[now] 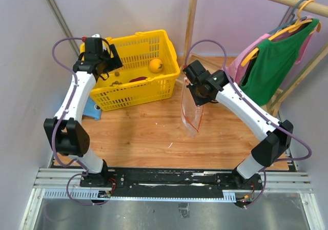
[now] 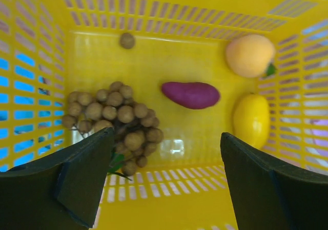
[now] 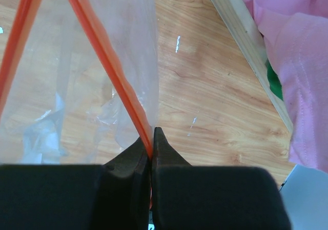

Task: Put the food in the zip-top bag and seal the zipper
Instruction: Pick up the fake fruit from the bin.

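Observation:
I need to grab the bunch of longans by its stem end (image 2: 118,163) with my left gripper next, so the longans are free to enter the zip-top bag first.
The food lies in the yellow basket (image 2: 154,50): a bunch of olive-brown longans (image 2: 110,118), one loose longan (image 2: 127,40), a dark purple piece (image 2: 190,95), a round orange fruit (image 2: 249,55) and a yellow fruit (image 2: 251,120). My left gripper (image 2: 166,181) is open above the basket floor, its left finger beside the longans. It shows over the basket's left end in the top view (image 1: 105,66). My right gripper (image 3: 151,147) is shut on the red-orange zipper (image 3: 107,61) of the clear zip-top bag (image 1: 191,111), which hangs open over the table. The slider tab is not visible.
The basket (image 1: 134,94) stands at the back left of the wooden table. A blue packet (image 1: 92,108) lies by its left corner. A wooden rack post (image 1: 191,22) stands behind the bag, with green and pink clothes (image 1: 274,61) hanging at the right.

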You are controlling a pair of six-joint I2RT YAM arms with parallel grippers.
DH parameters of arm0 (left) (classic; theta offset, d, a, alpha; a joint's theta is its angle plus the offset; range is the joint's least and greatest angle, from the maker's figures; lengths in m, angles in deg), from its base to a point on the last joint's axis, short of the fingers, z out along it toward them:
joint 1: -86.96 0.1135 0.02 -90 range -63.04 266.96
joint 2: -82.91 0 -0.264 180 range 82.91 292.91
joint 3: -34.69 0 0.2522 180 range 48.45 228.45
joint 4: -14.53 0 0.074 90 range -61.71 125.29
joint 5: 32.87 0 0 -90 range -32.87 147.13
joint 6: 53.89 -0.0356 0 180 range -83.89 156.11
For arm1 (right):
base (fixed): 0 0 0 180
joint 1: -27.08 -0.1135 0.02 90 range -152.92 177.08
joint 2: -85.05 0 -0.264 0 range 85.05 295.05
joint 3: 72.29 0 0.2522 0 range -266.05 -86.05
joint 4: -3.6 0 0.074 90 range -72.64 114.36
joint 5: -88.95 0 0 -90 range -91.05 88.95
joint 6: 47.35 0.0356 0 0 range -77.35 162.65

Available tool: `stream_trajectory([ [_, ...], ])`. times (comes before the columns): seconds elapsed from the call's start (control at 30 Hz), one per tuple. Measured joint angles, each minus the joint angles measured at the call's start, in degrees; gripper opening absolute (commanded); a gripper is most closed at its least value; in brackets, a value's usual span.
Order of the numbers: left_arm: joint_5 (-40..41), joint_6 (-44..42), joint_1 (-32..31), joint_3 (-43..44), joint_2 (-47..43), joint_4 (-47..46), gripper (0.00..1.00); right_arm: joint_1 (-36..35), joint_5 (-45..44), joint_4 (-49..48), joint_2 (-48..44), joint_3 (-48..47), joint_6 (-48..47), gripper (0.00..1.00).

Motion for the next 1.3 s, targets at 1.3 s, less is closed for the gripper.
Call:
stream_trajectory([
  [1.3,-4.3,-5.8,5.0,-10.1,10.5,17.4,0.86,0.0,3.3,-5.7,-1.4,5.3,-1.8,0.01],
])
